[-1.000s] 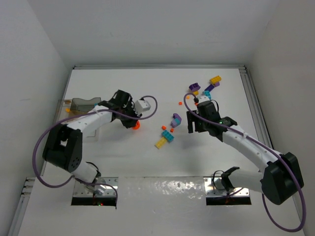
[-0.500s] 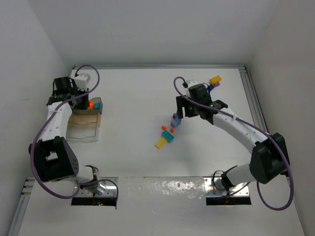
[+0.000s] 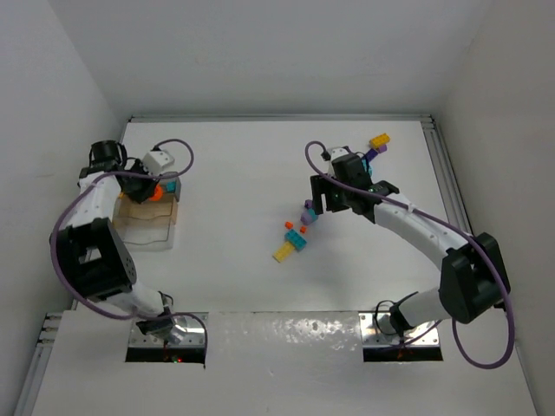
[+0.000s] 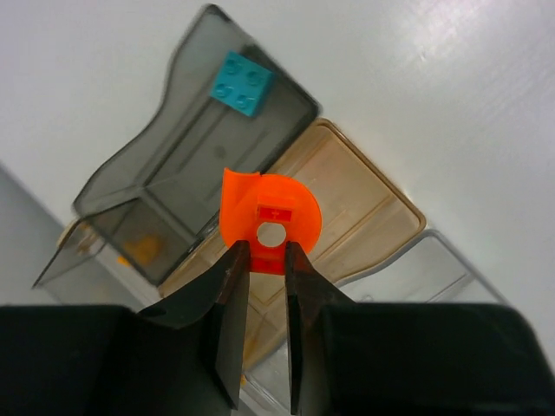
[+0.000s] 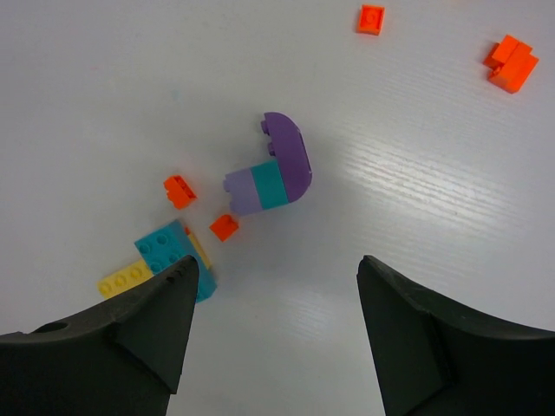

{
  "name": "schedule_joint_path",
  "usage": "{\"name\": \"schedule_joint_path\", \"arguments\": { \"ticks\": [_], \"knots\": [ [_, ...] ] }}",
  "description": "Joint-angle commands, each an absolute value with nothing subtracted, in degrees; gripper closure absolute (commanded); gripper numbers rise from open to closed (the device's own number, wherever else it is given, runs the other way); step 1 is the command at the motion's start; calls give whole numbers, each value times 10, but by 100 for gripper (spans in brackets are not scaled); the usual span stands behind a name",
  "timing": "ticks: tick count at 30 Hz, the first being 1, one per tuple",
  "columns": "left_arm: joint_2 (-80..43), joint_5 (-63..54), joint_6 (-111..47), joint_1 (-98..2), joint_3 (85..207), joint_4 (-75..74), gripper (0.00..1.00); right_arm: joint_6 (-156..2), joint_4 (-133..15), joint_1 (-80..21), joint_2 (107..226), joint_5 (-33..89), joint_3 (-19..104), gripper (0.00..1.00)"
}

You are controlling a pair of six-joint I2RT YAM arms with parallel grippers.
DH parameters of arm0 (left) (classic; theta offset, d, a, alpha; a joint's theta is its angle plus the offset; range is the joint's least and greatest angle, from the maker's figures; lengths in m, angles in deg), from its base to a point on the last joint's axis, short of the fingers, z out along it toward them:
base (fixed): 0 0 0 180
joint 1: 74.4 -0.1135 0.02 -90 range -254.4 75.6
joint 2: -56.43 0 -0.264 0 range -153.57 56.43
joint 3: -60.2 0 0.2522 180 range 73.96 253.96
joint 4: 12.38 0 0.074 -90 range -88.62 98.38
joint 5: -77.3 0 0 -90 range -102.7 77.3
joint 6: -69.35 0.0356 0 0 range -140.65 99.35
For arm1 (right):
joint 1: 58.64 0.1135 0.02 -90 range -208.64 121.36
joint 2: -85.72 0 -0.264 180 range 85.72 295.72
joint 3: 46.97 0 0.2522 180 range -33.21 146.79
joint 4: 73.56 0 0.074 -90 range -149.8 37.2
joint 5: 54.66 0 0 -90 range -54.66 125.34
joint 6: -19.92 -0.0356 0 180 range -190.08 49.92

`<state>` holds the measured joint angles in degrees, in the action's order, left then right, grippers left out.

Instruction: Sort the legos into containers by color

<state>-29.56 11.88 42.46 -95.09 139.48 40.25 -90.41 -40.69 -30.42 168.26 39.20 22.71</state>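
Observation:
My left gripper should lower the round orange lego piece (image 4: 270, 221) about 5 cm and move it back about 3 cm toward my base before letting go: the piece overlaps the divider between the dark and tan sections of the container, so if I opened now, the piece could end there.
My left gripper (image 4: 267, 253) is shut on a round orange lego piece (image 4: 270, 221) with a hole, held above the clear divided container (image 4: 364, 204); in the top view it (image 3: 154, 192) is over the tray (image 3: 149, 218) at the left. A teal brick (image 4: 244, 82) lies in a dark compartment. My right gripper (image 5: 276, 277) is open and empty above the table, near a purple-and-teal piece (image 5: 276, 176), two small orange bits (image 5: 179, 191) and a teal-and-yellow block (image 5: 169, 256). In the top view this gripper (image 3: 323, 198) sits right of the cluster (image 3: 295, 239).
More legos lie at the back right: a yellow brick (image 3: 379, 140) and purple pieces (image 3: 373, 154). Orange bricks (image 5: 511, 62) and a small orange stud (image 5: 370, 19) lie beyond the right gripper. White walls enclose the table.
My left arm swung from the table's middle to the tray at the left, carrying the orange piece. My right arm shifted back and left, over the cluster.

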Motion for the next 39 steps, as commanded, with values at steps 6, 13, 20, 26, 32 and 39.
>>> {"name": "schedule_joint_path", "arguments": {
  "ticks": [6,13,20,26,32,39],
  "knots": [
    [-391,174,699,-958,1460,554,100,-909,-413,-303,1635,422,201,27],
    [-376,152,715,-958,1404,508,94,-911,-406,-303,1634,421,205,27],
    [-358,175,682,-958,1424,483,42,-910,-391,-303,1633,419,219,27],
    [-317,235,557,-953,1487,393,14,-914,-387,-303,1624,418,209,26],
    [-224,156,412,-787,1443,347,20,-926,-387,-303,1618,419,199,26],
    [-180,103,230,-496,1344,373,18,-971,-405,-303,1596,432,158,26]
  ]
}}
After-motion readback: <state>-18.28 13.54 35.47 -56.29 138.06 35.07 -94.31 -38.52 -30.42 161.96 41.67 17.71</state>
